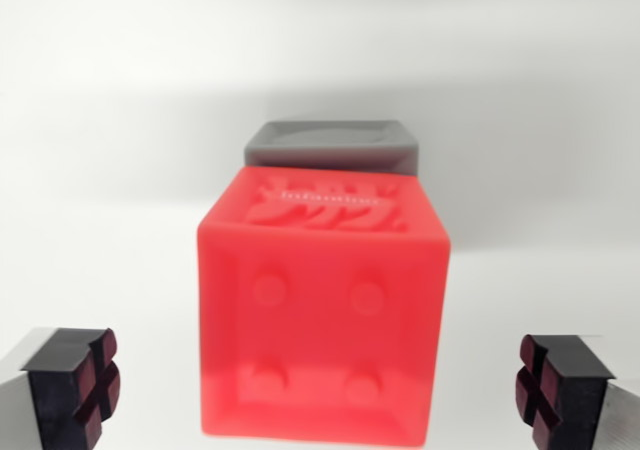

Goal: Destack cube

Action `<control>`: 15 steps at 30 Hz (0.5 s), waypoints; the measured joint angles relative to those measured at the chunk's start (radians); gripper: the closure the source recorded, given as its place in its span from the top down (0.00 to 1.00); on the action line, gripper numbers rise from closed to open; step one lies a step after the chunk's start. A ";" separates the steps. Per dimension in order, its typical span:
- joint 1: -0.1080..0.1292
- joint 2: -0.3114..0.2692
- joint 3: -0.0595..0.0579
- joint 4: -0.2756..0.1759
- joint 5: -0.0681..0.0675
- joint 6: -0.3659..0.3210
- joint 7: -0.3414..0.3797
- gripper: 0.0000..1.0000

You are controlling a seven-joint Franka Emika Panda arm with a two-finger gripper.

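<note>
My gripper will next take hold of the red soft cube by its opposite sides flanking the dimpled face (320,335), so it can destack the cubes.
A bright red cube (325,315) fills the middle of the wrist view, with raised lettering on its upper face and round dimples on the face turned toward me. Behind it shows part of a grey cube (330,145); I cannot tell whether the red cube rests on it or just in front of it. My gripper (318,390) is open, its black fingertips (75,385) with dark red pads standing wide at the bottom corners, one on each side of the red cube and apart from it.
A plain white surface (110,120) spreads around the cubes, with a soft shadow band across the back.
</note>
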 joint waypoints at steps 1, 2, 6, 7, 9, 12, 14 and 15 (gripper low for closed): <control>0.001 0.007 -0.001 0.000 -0.001 0.006 0.001 1.00; 0.001 0.013 -0.001 0.000 -0.002 0.013 0.001 1.00; 0.003 0.037 -0.004 0.001 -0.005 0.036 0.003 1.00; 0.004 0.043 -0.005 0.001 -0.006 0.041 0.004 1.00; 0.005 0.050 -0.006 0.002 -0.007 0.048 0.004 1.00; 0.007 0.064 -0.009 0.003 -0.008 0.061 0.005 1.00; 0.009 0.072 -0.011 0.004 -0.008 0.068 0.005 1.00; 0.010 0.074 -0.011 0.005 -0.008 0.070 0.005 1.00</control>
